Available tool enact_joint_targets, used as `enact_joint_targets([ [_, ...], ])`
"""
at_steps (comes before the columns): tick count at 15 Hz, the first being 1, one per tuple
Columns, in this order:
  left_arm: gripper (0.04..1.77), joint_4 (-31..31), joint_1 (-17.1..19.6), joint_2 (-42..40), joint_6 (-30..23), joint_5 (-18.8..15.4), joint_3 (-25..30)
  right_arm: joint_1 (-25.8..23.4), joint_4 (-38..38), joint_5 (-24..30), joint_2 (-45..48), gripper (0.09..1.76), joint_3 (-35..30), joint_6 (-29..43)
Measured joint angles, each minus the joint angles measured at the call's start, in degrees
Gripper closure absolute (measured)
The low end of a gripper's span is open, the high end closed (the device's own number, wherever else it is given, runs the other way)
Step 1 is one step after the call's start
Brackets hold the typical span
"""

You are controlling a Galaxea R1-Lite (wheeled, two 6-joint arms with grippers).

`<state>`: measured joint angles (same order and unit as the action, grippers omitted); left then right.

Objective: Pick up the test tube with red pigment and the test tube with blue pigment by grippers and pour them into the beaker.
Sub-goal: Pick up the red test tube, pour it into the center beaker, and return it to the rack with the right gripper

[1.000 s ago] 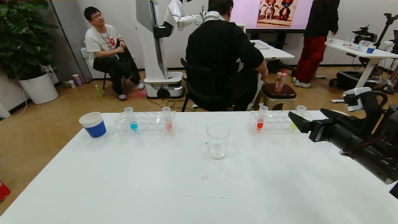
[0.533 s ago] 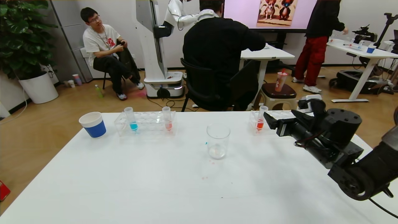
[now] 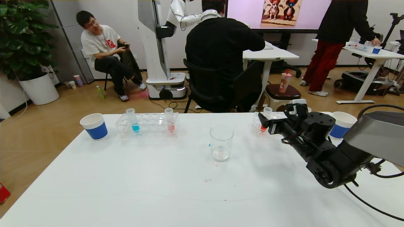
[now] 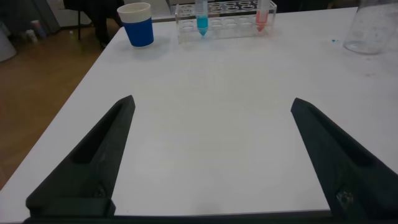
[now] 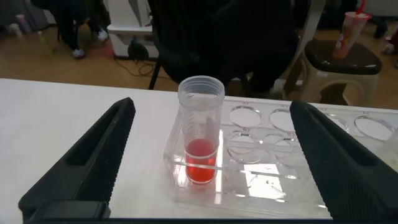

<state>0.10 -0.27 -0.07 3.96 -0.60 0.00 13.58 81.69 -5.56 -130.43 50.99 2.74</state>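
The red tube stands beyond the fingers, so my right gripper should first move about 3 cm toward the tube and about 2 cm down, and only then close on the tube.
The test tube with red pigment stands in the left end of the right clear rack; the right wrist view shows it close up. My right gripper is open just in front of it, a finger on either side of the tube in the wrist view, not touching. The test tube with blue pigment stands in the left rack and also shows in the left wrist view. The beaker stands mid-table. My left gripper is open and empty, low over bare table on the near left, out of the head view.
A paler red tube shares the left rack. Blue-and-white paper cups stand at the far left and far right. My right arm covers most of the right rack. Small pigment spots lie near the beaker. People and chairs are beyond the table's far edge.
My right arm has swung left along the right rack, from its right end to the red tube at its left end. The far right paper cup has come into view.
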Motion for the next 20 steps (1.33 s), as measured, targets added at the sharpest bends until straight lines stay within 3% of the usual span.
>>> enact_joint_targets([
  [4, 0.06, 0.0, 0.0, 0.0, 0.0, 0.0, 0.0, -0.1, -0.7, 0.1, -3.8, 0.11, 6.2, -0.2],
  [10, 0.06, 0.0, 0.0, 0.0, 0.0, 0.0, 0.0, -0.3, -0.9, 0.3, -7.2, 0.14, 9.6, -0.3],
  [11, 0.06, 0.0, 0.0, 0.0, 0.0, 0.0, 0.0, -0.3, -0.7, 0.3, -7.5, 0.33, 9.8, -0.3],
  [12, 0.06, 0.0, 0.0, 0.0, 0.0, 0.0, 0.0, -0.2, -0.5, 0.3, -7.6, 0.65, 9.8, -0.3],
  [13, 0.06, 0.0, 0.0, 0.0, 0.0, 0.0, 0.0, -0.1, -0.4, 0.3, -7.6, 1.1, 9.9, -0.3],
  [14, 0.06, 0.0, 0.0, 0.0, 0.0, 0.0, 0.0, 0.0, -0.5, 0.3, -7.6, 1.45, 10.0, -0.4],
  [15, 0.06, 0.0, 0.0, 0.0, 0.0, 0.0, 0.0, 0.0, -0.5, 0.3, -7.6, 1.52, 10.1, -0.4],
  [16, 0.06, 0.0, 0.0, 0.0, 0.0, 0.0, 0.0, 0.0, -0.4, 0.3, -7.7, 1.29, 10.2, -0.3],
  [20, 0.06, 0.0, 0.0, 0.0, 0.0, 0.0, 0.0, -0.2, -0.5, 0.1, -7.4, 1.36, 10.3, -0.5],
])
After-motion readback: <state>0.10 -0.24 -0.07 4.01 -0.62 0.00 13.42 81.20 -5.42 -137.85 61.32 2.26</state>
